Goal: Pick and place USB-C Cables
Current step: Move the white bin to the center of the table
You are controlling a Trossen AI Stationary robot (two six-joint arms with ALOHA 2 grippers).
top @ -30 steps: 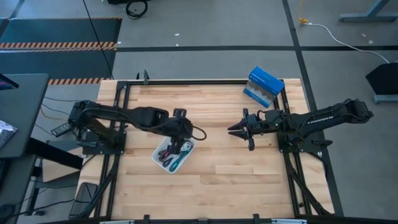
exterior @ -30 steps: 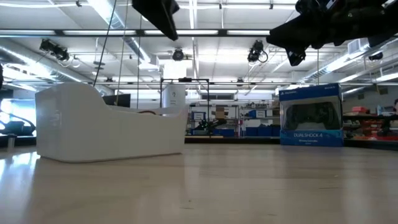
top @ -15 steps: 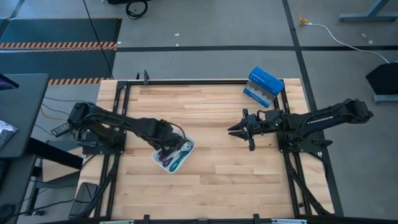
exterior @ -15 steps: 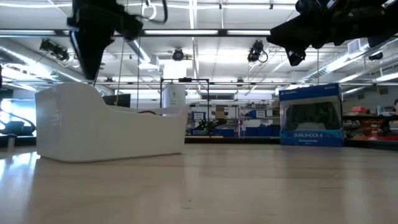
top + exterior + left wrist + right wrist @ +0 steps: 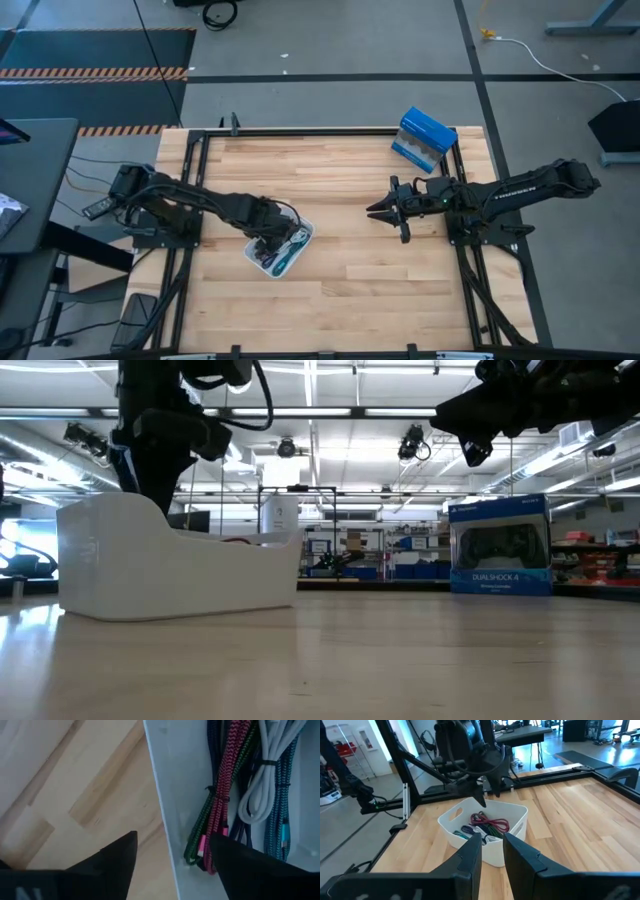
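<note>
Next, my left gripper picks up the white tray by its side's rim [image 5: 170, 855] to keep the USB-C Cables bundled inside for placing.
The USB-C Cables [image 5: 225, 785] lie bundled side by side in a white tray [image 5: 250, 255] left of the table's middle: green, maroon, white [image 5: 260, 790], teal [image 5: 280, 820] and a dark one. My left gripper [image 5: 172, 836] is open and low over the tray's near-left part. It points down, with one finger outside the tray wall [image 5: 170, 795] and the other over the cable ends, the wall between them. My right gripper [image 5: 378, 210] hovers right of the middle, pointing at the tray [image 5: 455, 837], with a narrow empty gap between its fingers.
A blue-and-white controller box [image 5: 425, 140] stands at the far right, behind the right arm. Bare wooden table lies between the tray and my right gripper and along the near edge. A black frame borders the table on both sides.
My left gripper has moved from above the tray's far side toward the table's near-left and gone down, so its fingers now reach below the tray's rim. The tray has stayed where it was.
</note>
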